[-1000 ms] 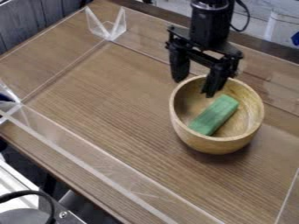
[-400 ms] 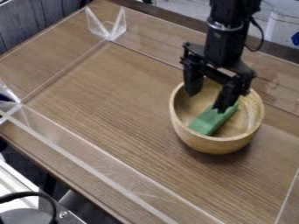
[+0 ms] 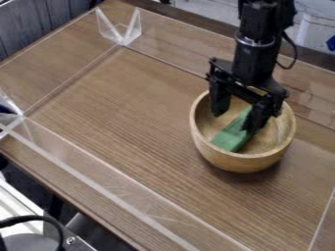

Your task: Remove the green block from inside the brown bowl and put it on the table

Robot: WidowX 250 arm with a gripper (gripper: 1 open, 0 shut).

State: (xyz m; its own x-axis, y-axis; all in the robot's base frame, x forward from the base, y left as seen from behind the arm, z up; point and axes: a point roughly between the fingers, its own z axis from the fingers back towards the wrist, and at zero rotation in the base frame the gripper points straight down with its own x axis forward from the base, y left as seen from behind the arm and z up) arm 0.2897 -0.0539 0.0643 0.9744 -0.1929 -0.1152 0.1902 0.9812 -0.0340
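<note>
My open fingers are above the green block's upper end [image 3: 241,120] inside the brown bowl, so I should go lower before closing.
The green block [image 3: 236,136] lies tilted inside the brown bowl [image 3: 220,156], which rests on the right part of the table [image 3: 118,118]. My gripper [image 3: 245,110] hangs straight down over the bowl, its black fingers [image 3: 217,96] spread wide and reaching into the bowl's mouth on either side of the block's far end. The gripper is open, and I cannot tell whether its fingers touch the block. The fingers hide part of the block's upper end.
Low clear plastic walls [image 3: 78,152] edge the wood-grain tabletop, with a clear corner bracket [image 3: 124,31] at the back. A dark round object [image 3: 33,235] sits below the table's front left edge.
The gripper has moved right and down, from above the bowl's back rim into the bowl over the green block. Its fingers stayed spread. The block and bowl have not moved.
</note>
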